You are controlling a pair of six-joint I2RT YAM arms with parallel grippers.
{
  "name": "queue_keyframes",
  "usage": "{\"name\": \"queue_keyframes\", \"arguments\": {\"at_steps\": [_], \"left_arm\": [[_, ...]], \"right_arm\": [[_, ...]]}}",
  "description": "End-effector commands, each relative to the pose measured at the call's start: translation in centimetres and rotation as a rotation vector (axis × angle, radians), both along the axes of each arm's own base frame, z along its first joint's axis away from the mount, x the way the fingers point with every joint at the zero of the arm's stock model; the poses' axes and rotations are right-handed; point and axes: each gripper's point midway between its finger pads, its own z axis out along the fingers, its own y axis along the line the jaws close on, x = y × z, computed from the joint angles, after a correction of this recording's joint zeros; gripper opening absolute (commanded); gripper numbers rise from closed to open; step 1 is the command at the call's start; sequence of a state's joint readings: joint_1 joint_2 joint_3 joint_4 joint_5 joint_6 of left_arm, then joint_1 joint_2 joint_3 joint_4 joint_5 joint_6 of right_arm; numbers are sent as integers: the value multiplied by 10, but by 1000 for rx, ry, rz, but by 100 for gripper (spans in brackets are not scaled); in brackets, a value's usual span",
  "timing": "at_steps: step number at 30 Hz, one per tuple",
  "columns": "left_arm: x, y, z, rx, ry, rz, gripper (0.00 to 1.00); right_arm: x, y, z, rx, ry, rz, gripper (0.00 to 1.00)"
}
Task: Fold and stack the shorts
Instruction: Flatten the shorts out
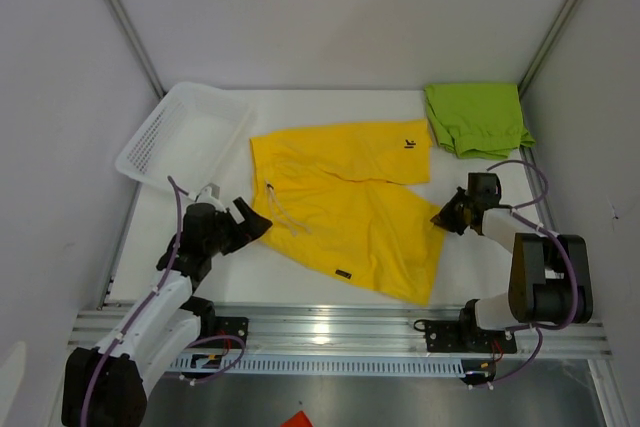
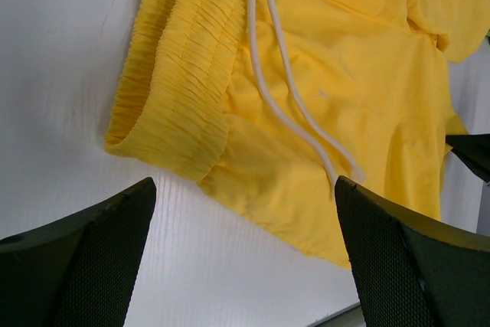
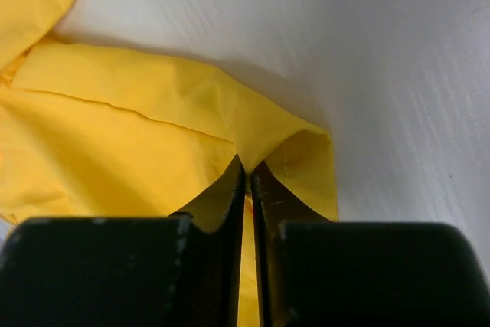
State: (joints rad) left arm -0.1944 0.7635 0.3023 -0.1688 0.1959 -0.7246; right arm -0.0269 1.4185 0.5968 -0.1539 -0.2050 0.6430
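Note:
The left gripper grabs the yellow shorts by the near corner of the waistband next, to fold the near leg over the far one.
The yellow shorts lie spread flat in the middle of the white table, waistband to the left, with a white drawstring. The lime green shorts sit folded at the far right corner. My right gripper is shut on the hem of the yellow shorts at their right edge, fabric pinched between the jaws. My left gripper stands open just left of the waistband, low over the table, with the near edge of the shorts and bare table between its fingers.
A white mesh basket stands upright at the far left, close behind the left gripper. The table's metal front rail runs along the near edge. Grey enclosure walls stand on both sides.

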Motion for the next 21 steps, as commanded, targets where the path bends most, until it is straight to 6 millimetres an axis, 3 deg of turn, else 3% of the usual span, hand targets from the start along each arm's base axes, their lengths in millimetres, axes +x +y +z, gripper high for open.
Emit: {"name": "queue_keyframes", "arguments": {"at_steps": [1, 14, 16, 21], "left_arm": [[-9, -2, -13, -19, 36, 0, 99], [-14, 13, -49, -3, 120, 124, 97], [-4, 11, -39, -50, 71, 153, 96], [0, 13, -47, -71, 48, 194, 91]], "right_arm": [[31, -9, 21, -15, -104, -32, 7], [45, -13, 38, -41, -141, -27, 0], [47, -15, 37, -51, -138, -31, 0], [62, -26, 41, -98, -151, -39, 0]]}}
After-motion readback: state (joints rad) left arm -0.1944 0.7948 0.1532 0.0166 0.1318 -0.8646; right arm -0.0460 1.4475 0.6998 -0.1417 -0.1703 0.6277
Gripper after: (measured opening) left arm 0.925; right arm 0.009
